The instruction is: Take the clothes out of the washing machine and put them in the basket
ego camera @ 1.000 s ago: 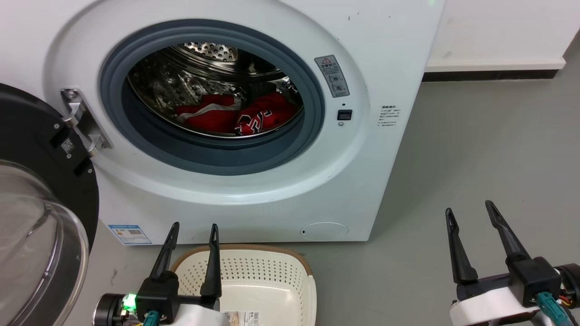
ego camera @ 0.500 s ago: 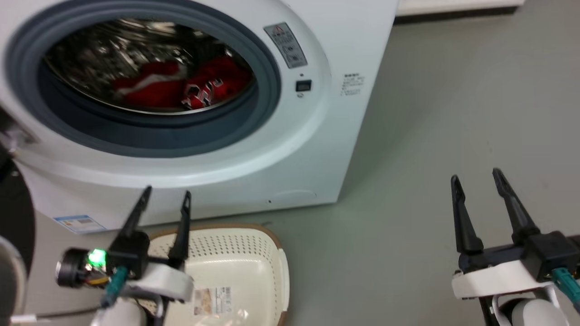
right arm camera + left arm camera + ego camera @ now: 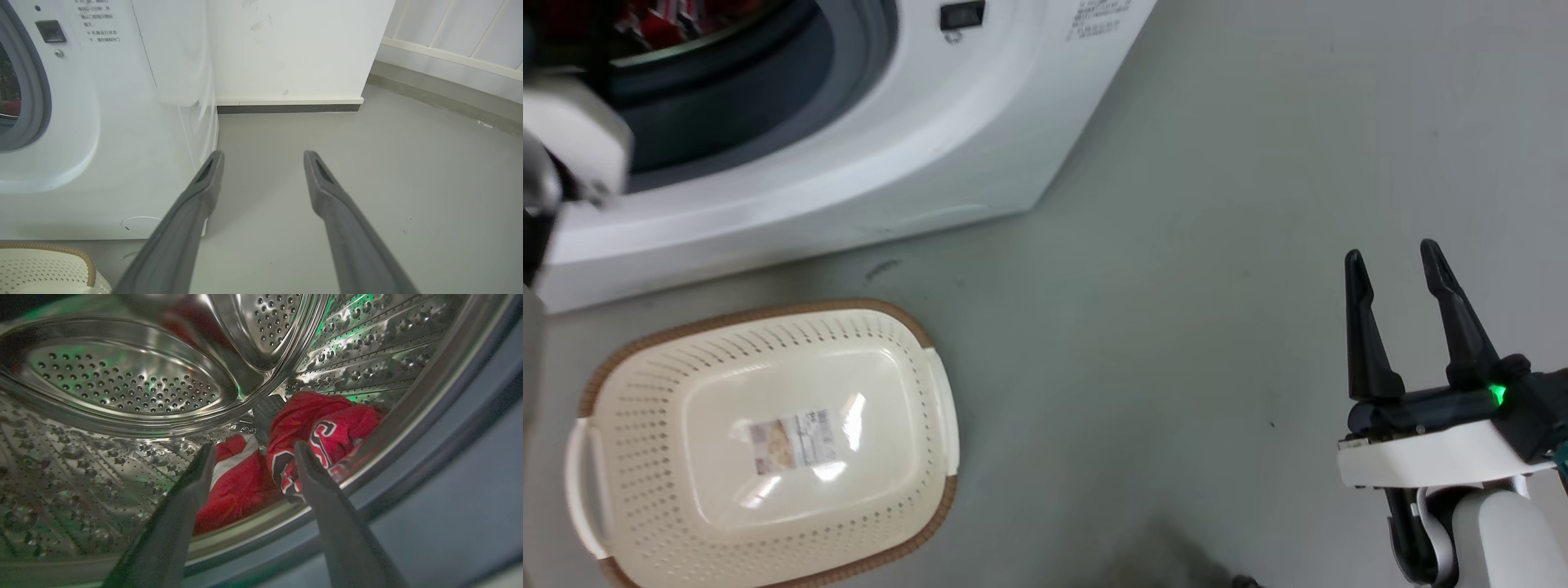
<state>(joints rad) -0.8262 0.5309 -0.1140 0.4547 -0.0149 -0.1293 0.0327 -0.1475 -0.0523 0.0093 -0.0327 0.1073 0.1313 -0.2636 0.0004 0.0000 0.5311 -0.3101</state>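
Next, my left gripper grabs the red garment by its white-striped fold (image 3: 235,459) to take it out, as that stands up while the rest slumps against the drum's rim.
The washing machine (image 3: 866,171) stands open at the head view's top left, with a sliver of the red clothes (image 3: 654,16) in its drum. My left gripper (image 3: 254,448) is open at the drum's mouth and holds nothing. Just beyond its fingertips lie the red garment with white stripes (image 3: 233,477) and the red jersey with black-and-white lettering (image 3: 327,424). The cream basket (image 3: 629,392) sits on the floor before the machine with nothing in it. My right gripper (image 3: 1392,261) hangs open over bare floor, well right of the machine (image 3: 122,122).
My pale left forearm (image 3: 572,139) crosses the machine's front at the left edge. The grey door ring (image 3: 449,477) runs under the left fingers. Grey floor (image 3: 1176,327) stretches right of the basket. A white wall with a dark baseboard (image 3: 286,108) stands behind.
The head camera has swung down and to the right. My left arm has reached forward and down from above the basket to the drum opening. The right gripper has stayed open and moved lower.
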